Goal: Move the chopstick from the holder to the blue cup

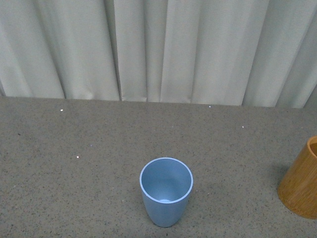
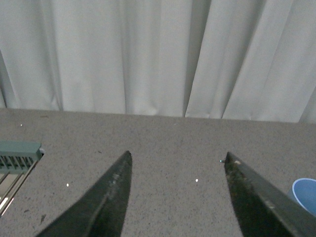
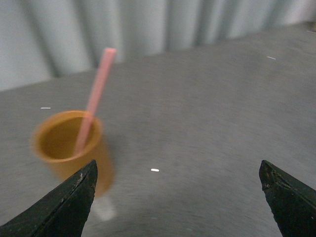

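The right gripper picks up the chopstick by its upper part above the holder next, because the holder's side closes around the chopstick's lower end.
The blue cup (image 1: 166, 191) stands upright and empty at the near middle of the table; its rim also shows in the left wrist view (image 2: 305, 193). The orange-brown holder (image 1: 302, 181) stands at the right edge of the front view, cut off by the frame. In the blurred right wrist view the holder (image 3: 69, 148) holds one pink chopstick (image 3: 96, 101) leaning out of it. My right gripper (image 3: 177, 170) is open and empty, with the holder beside one fingertip. My left gripper (image 2: 177, 157) is open and empty over bare table. Neither arm shows in the front view.
The grey speckled table (image 1: 74, 148) runs back to a pale pleated curtain (image 1: 158, 49). A grey-green ribbed object (image 2: 17, 155) sits at the edge of the left wrist view.
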Tool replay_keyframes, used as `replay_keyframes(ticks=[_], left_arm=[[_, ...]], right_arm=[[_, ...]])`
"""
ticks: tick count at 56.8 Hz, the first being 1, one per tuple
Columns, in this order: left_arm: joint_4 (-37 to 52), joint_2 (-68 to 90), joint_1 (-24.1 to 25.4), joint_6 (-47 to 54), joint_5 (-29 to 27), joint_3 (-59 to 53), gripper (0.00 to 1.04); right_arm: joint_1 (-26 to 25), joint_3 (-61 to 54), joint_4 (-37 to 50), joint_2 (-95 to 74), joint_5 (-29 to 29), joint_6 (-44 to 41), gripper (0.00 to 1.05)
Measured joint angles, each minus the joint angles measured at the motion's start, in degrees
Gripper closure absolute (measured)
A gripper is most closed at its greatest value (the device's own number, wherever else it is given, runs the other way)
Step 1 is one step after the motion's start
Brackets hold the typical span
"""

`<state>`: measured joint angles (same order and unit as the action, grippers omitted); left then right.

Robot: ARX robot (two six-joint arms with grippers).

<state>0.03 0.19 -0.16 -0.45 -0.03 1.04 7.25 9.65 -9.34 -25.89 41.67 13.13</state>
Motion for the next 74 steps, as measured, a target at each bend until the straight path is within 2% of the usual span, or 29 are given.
replay_keyframes(ticks=[4, 10, 12, 18, 28, 42, 74], left_arm=[[0.0, 0.0, 0.0, 0.0, 0.0, 0.0, 0.34], [0.0, 0.0, 0.0, 0.0, 0.0, 0.0, 0.09], [0.0, 0.0, 0.0, 0.1, 0.0, 0.0, 0.05], [0.0, 0.0, 0.0, 0.0, 0.0, 0.0, 0.07], [0.0, 0.0, 0.0, 0.0, 0.0, 0.0, 0.07], [0.0, 0.0, 0.0, 0.0, 0.0, 0.0, 0.07], [0.0, 0.0, 0.0, 0.0, 0.0, 0.0, 0.07]], right_arm=[[-2.4, 1.8, 1.6, -6.0, -1.0, 0.9, 0.1], [-7.1, 7.0, 4.0, -15.5, -7.9, 1.5, 0.1], [-8.1, 8.7, 4.6, -18.2, -9.7, 1.7, 0.1], [-9.5, 12.5, 6.9, -26.6, -14.0, 4.2, 0.1], [-8.2, 15.2, 14.6, -39.4, -17.3, 7.5, 0.1], [-8.9, 19.4, 20.0, -49.7, -18.7, 8.2, 0.1], [-9.7, 26.7, 25.1, -62.7, -20.4, 7.6, 0.1]])
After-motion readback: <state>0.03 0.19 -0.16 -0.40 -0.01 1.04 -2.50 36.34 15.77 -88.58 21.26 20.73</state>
